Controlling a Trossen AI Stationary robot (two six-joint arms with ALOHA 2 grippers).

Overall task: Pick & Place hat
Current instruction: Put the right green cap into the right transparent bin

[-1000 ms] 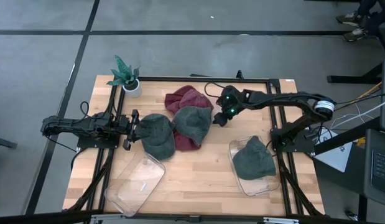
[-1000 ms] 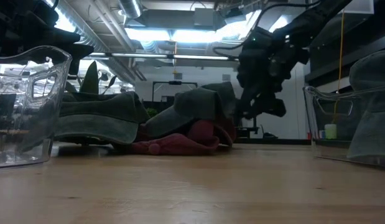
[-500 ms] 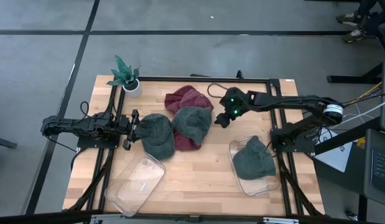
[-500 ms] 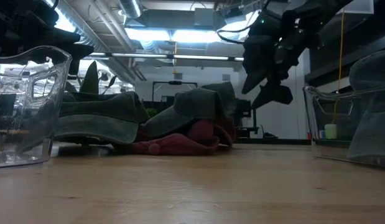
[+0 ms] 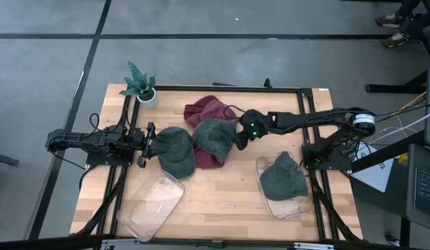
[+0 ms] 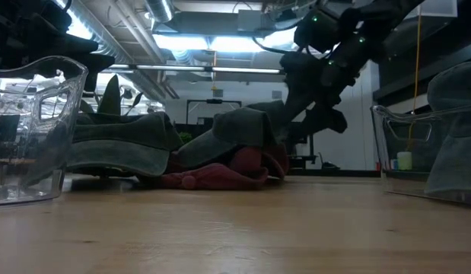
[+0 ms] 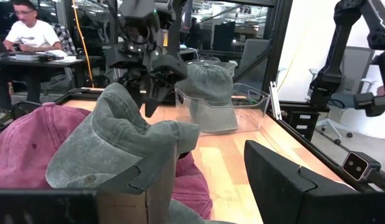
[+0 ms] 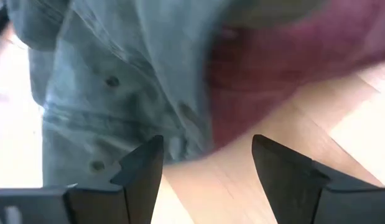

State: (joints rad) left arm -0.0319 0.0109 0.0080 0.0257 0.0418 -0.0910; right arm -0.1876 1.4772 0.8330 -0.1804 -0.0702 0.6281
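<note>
My right gripper should reach for the middle grey-green hat and grab its top (image 5: 217, 135), so that it can put the hat in the clear bin (image 5: 265, 165).
Several hats lie in a heap mid-table. A grey-green hat (image 5: 216, 137) rests on maroon hats (image 5: 210, 109), and a second grey-green hat (image 5: 175, 149) lies to its left. My right gripper (image 5: 238, 142) hovers open at the middle hat's right edge. In its wrist view, the right gripper (image 8: 208, 146) looks down on that grey hat (image 8: 117, 74) and maroon cloth (image 8: 273, 68). My left gripper (image 5: 146, 144) waits open at the left hat's left edge. From there, the left gripper (image 7: 211, 162) faces the middle hat (image 7: 117, 140).
A clear bin (image 5: 299, 205) at the table's right holds another grey hat (image 5: 284, 177). An empty clear bin (image 5: 151, 205) sits near the left front. A potted plant (image 5: 140, 87) stands at the far left corner. Bare wood lies between the bins.
My right gripper has swung toward the table's left and slightly toward the near edge, tipping over the right edge of the middle grey hat. It has stayed open. The hats have not moved.
</note>
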